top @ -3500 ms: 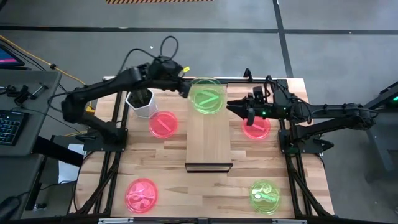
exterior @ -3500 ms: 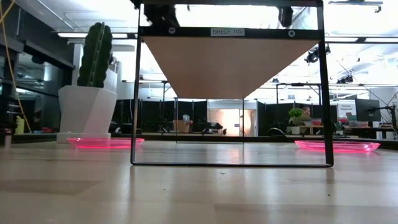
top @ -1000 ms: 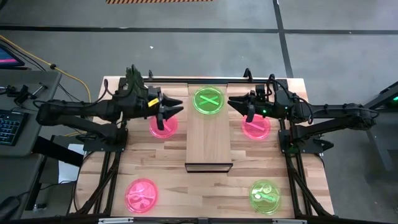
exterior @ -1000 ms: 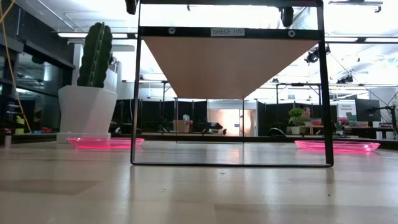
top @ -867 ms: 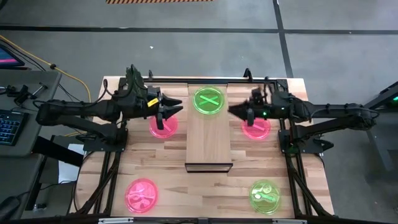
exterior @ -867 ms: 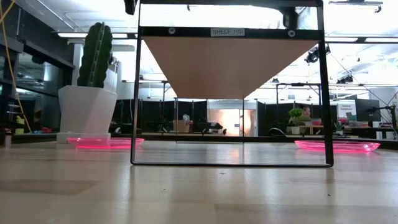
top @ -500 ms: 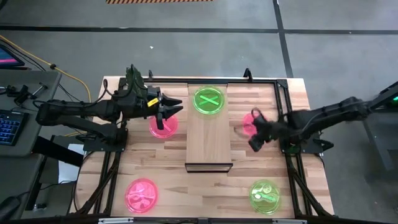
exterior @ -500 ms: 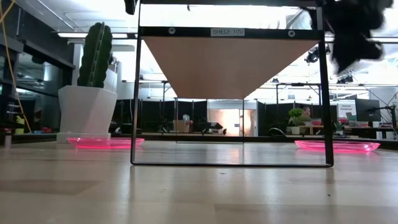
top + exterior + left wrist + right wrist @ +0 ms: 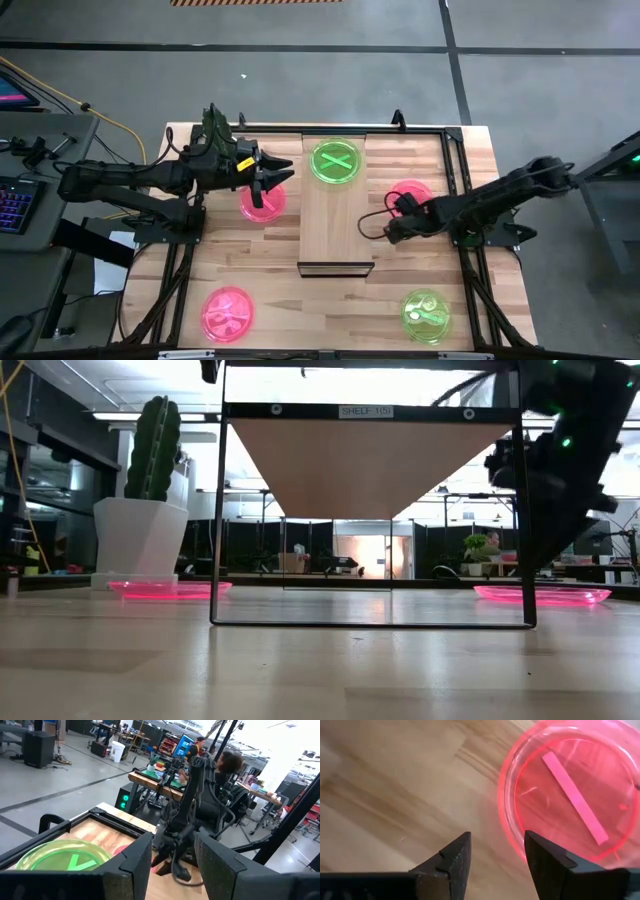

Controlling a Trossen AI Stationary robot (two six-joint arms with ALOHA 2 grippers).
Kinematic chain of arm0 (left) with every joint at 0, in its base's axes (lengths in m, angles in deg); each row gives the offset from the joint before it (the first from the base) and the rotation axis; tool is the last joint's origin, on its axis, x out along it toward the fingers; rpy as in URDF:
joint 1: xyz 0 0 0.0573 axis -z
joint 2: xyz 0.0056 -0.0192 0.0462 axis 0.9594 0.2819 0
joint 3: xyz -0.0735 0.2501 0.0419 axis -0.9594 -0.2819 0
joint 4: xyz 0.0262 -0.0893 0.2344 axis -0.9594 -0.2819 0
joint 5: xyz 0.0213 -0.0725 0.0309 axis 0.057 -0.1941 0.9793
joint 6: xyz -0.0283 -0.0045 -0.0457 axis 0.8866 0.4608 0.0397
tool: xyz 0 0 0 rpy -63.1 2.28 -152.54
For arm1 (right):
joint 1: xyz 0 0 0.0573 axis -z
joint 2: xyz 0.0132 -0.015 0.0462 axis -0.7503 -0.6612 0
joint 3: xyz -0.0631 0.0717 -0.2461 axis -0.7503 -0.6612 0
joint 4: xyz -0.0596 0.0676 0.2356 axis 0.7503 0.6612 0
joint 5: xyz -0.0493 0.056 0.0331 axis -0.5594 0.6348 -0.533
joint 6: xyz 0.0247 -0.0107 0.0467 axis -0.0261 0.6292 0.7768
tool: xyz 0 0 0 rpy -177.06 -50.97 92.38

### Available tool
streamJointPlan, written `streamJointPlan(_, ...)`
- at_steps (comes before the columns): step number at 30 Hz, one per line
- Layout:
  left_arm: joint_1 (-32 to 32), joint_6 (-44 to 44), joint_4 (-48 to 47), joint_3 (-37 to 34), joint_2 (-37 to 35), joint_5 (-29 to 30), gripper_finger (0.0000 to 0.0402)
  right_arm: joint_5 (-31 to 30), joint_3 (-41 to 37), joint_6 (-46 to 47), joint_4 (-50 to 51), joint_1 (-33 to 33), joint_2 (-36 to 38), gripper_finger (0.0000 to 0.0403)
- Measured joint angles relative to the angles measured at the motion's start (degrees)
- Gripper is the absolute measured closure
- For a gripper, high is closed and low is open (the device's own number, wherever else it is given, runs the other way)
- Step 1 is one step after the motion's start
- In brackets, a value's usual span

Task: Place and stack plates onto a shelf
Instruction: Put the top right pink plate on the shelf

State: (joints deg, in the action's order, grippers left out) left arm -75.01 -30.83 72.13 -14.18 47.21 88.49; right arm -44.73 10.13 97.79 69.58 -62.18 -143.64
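I need to stack the pink plate on the shelf (image 9: 335,225), so my right gripper should next grab the plate by its rim (image 9: 391,195).
The shelf (image 9: 335,225) runs down the table's middle, and a green plate (image 9: 335,162) with a cross mark lies on its far end. Left of the shelf, my left gripper (image 9: 283,172) hovers open above a pink plate (image 9: 262,203); the wrist view looks past the green plate (image 9: 60,860). Right of the shelf, my right gripper (image 9: 385,228) points down at the tabletop, open, just beside the near rim of another pink plate (image 9: 570,795), with nothing between its fingers (image 9: 455,857). That plate (image 9: 412,189) lies flat on the table.
A pink plate (image 9: 228,313) lies at the near left and a green plate (image 9: 426,315) at the near right. A cactus in a white pot (image 9: 140,535) stands at the far left beside my left arm. The shelf's dark frame (image 9: 215,510) stands on the tabletop.
My right gripper has swung from beside the shelf's far end toward the table's near edge and down, tipping its fingers toward the tabletop next to the right pink plate. Its fingers have stayed open. My left gripper has stayed still, and the green plate has stayed on the shelf.
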Motion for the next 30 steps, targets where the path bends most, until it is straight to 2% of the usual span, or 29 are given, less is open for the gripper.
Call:
streamJointPlan(9, 0.0, 0.1, 0.0, 0.0, 0.0, 0.0, 0.0261, -1.1, 0.0, -5.5, -1.7, 3.1, -8.7, 0.0237)
streamJointPlan(19, 0.0, 0.0, 0.0, 0.0, 0.0, 0.0, 0.0261, -2.0, 0.1, -6.1, -2.7, 3.2, -12.8, 0.0245)
streamJointPlan(24, 0.0, 0.0, 0.0, 0.0, 0.0, 0.0, 0.0261, -2.1, 0.3, -3.1, -2.5, 3.1, -14.4, 0.0294)
streamJointPlan(30, 0.0, 0.0, 0.0, 0.0, 0.0, 0.0, 0.0261, -2.7, 0.1, -0.7, -0.8, 3.2, -14.3, 0.0393)
